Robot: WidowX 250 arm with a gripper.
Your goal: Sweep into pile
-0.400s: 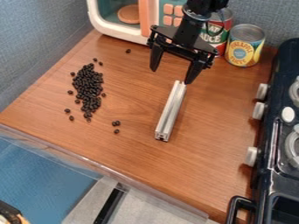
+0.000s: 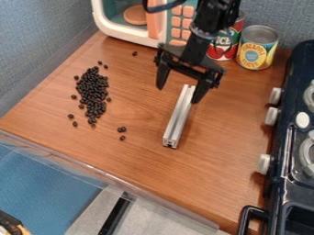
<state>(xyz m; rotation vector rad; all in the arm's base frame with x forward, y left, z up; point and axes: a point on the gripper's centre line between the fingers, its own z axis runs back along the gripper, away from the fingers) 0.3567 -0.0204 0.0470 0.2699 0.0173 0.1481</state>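
Observation:
I will sweep the beans with the long side of the silver metal bar, so my gripper will grab the bar around its middle and leave both ends free.
The black gripper (image 2: 177, 95) hangs at the upper middle of the view, open, its two fingers spread wide. One finger hangs left of the silver metal bar (image 2: 179, 117), and the other overlaps the right side of the bar's far end in the view; whether they touch I cannot tell. The bar lies lengthwise on the wooden surface. At the left, small dark beans (image 2: 93, 92) form an elongated heap, with several loose ones around it. A few beans (image 2: 122, 130) lie between the heap and the bar, and a single bean (image 2: 135, 53) sits farther back.
A toy microwave (image 2: 126, 34) stands at the back left. Behind the gripper and to its right are a red can (image 2: 222, 49) and a yellow pineapple can (image 2: 255, 47). A dark toy stove (image 2: 294, 133) lines the right side. The counter's front edge (image 2: 110, 176) has a clear strip.
The gripper has come lower and slightly toward the front, so its right finger now overlaps the bar's far end more. Bar and beans have not moved.

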